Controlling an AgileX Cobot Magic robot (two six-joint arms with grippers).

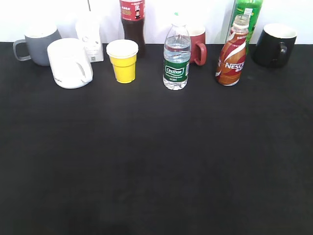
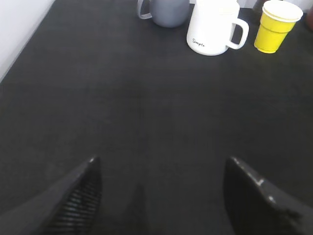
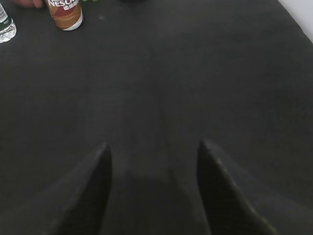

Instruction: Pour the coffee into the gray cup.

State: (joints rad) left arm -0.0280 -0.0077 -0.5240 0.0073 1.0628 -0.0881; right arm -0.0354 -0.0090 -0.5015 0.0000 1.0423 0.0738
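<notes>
I need to hold the gray cup [image 1: 40,45] out for the coffee, so my left gripper should grab it by its loop handle [image 1: 18,50] next.
The coffee bottle [image 1: 231,58], curvy brown and red with white lettering and no cap, stands upright at the back right of the black table; its base shows at the top left of the right wrist view [image 3: 65,13]. The gray cup [image 1: 40,45] stands at the far back left, handle to the left; it also shows at the top of the left wrist view [image 2: 166,11]. My left gripper [image 2: 161,161] is open and empty over bare table, well short of the cup. My right gripper [image 3: 153,145] is open and empty, far from the bottle. Neither gripper shows in the exterior view.
Along the back stand a white mug [image 1: 71,62], a yellow paper cup [image 1: 123,60], a cola bottle [image 1: 132,22], a clear water bottle [image 1: 176,58], a red mug [image 1: 197,45], a green bottle [image 1: 248,14] and a black mug [image 1: 274,45]. A white carton [image 1: 90,39] stands behind the white mug.
</notes>
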